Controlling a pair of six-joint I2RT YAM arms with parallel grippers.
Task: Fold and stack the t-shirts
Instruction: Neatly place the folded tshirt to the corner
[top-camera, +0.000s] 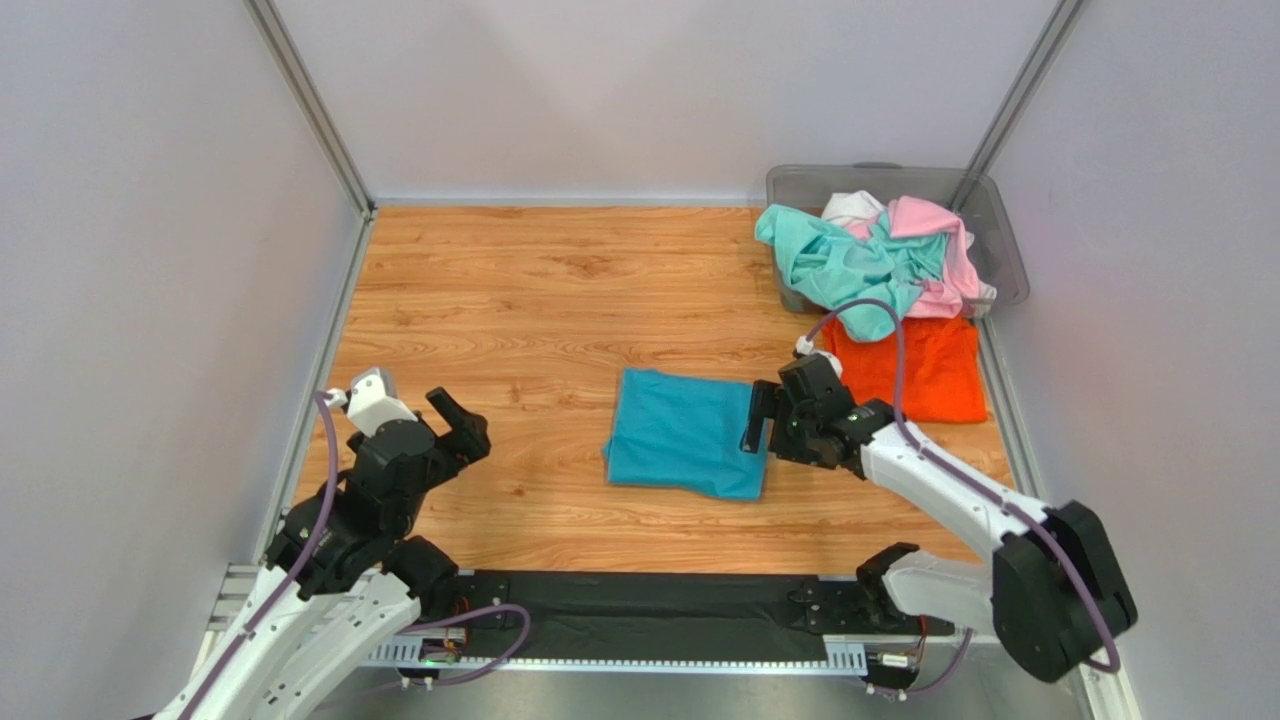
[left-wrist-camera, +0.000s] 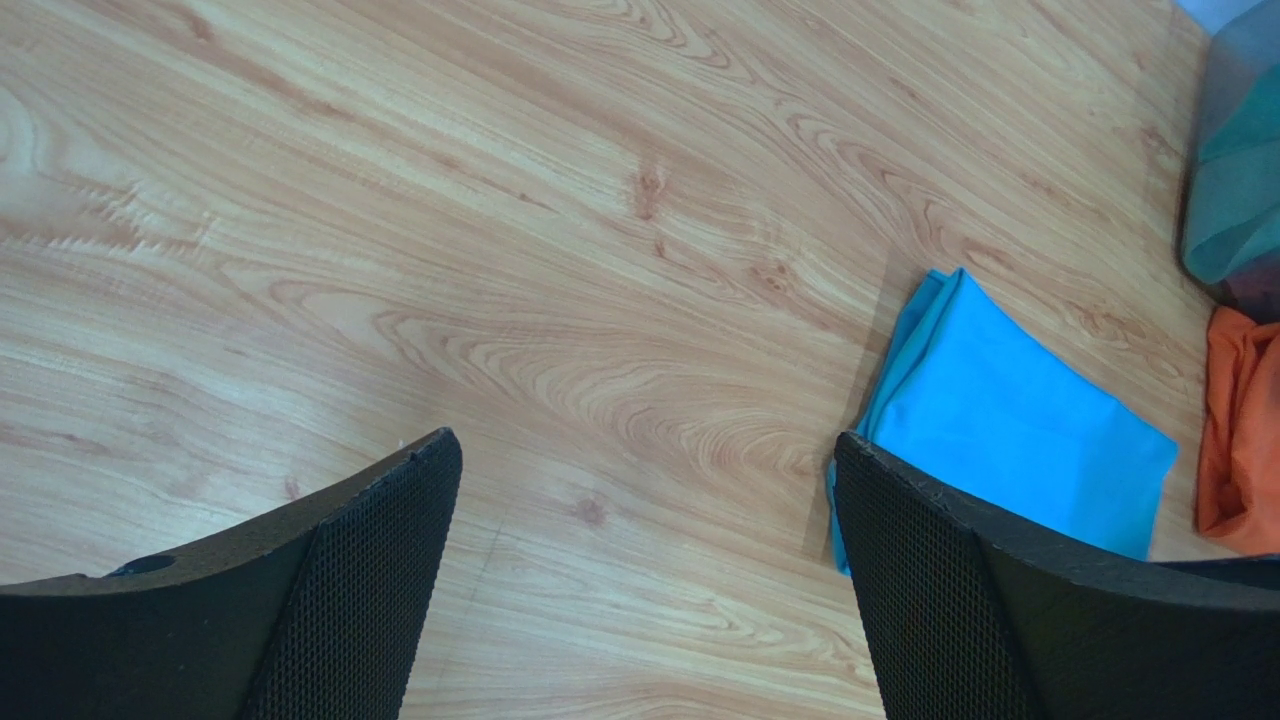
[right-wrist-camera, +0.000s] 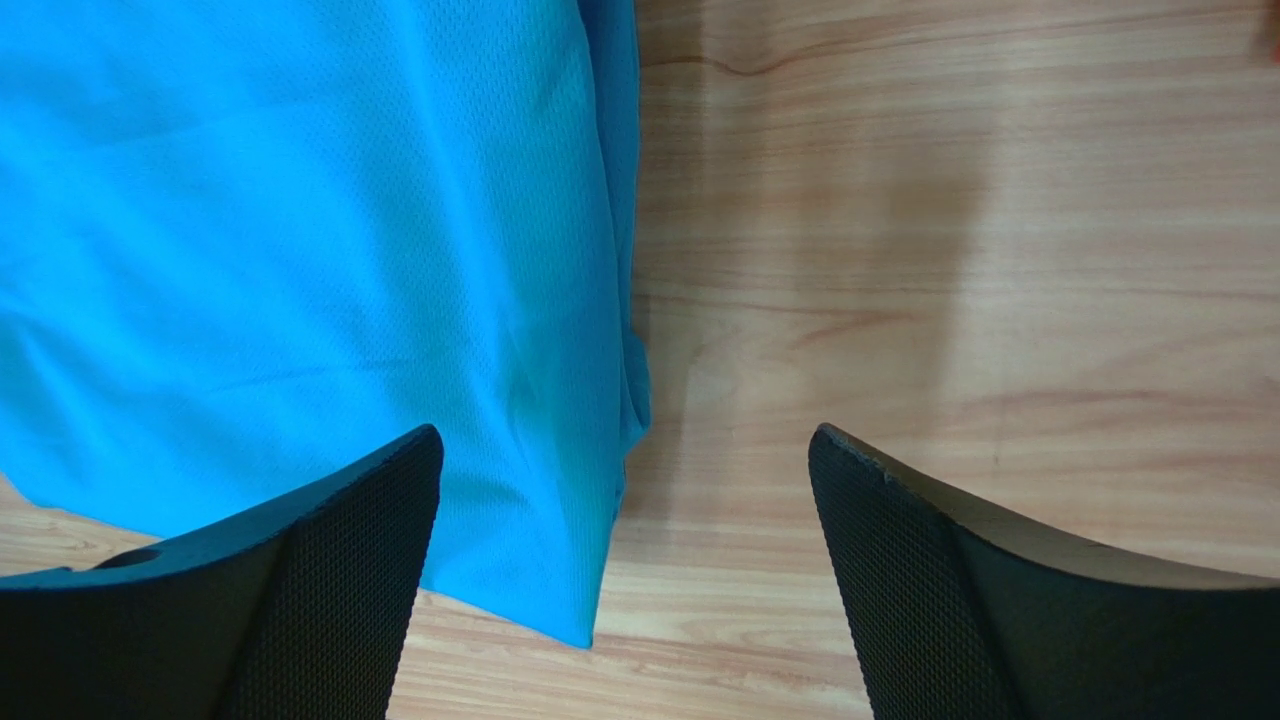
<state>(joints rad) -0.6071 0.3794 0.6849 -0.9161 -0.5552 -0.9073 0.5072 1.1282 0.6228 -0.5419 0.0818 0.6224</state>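
I should pinch the folded teal-blue t-shirt's edge (top-camera: 763, 441) (right-wrist-camera: 616, 410) nearest the orange t-shirt with my right gripper next. Then I can pull the teal-blue t-shirt over and stack it flat.
The teal-blue t-shirt (top-camera: 687, 434) lies folded into a flat rectangle in the middle of the wooden table; it also shows in the left wrist view (left-wrist-camera: 1022, 428) and the right wrist view (right-wrist-camera: 316, 270). My right gripper (top-camera: 760, 420) is open and empty, hovering over the shirt's right edge. My left gripper (top-camera: 458, 420) is open and empty at the table's left, well apart from the shirt. The orange t-shirt (top-camera: 909, 369) lies folded at the right. The mint-green (top-camera: 842, 258), pink (top-camera: 939, 248) and white (top-camera: 852, 206) t-shirts are heaped in the bin.
A grey translucent plastic bin (top-camera: 1004, 248) stands at the back right corner. Grey walls with metal posts enclose the table on three sides. A black strip runs along the near edge between the arm bases.
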